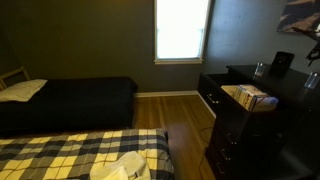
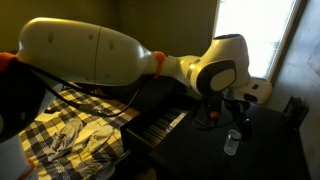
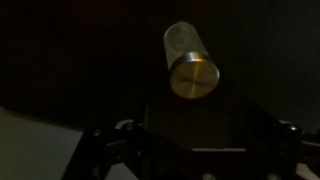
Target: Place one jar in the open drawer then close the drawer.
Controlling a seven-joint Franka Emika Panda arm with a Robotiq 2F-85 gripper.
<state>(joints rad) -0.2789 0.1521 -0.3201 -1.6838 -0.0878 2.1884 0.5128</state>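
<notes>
The jar needs to go in the open drawer, so my gripper next needs to grab its gold lid (image 3: 190,60) from above. The clear body of the jar will stay free below my fingers.
A clear jar with a gold lid (image 3: 190,60) stands on the dark dresser top, seen from above in the wrist view. It also shows in both exterior views (image 2: 232,143) (image 1: 259,69). My gripper (image 3: 190,155) hangs above and just short of the jar, with its dark fingers spread wide and nothing between them. In an exterior view the gripper (image 2: 236,104) sits a little above the jar. The drawer (image 1: 236,92), the top one of the tall dark dresser, stands pulled open with its pale tan interior showing.
The white robot arm (image 2: 100,55) fills much of an exterior view. A bed with a checked blanket (image 1: 70,155) and a dark bed (image 1: 70,100) stand on the wood floor. A bright window (image 1: 182,28) is in the far wall.
</notes>
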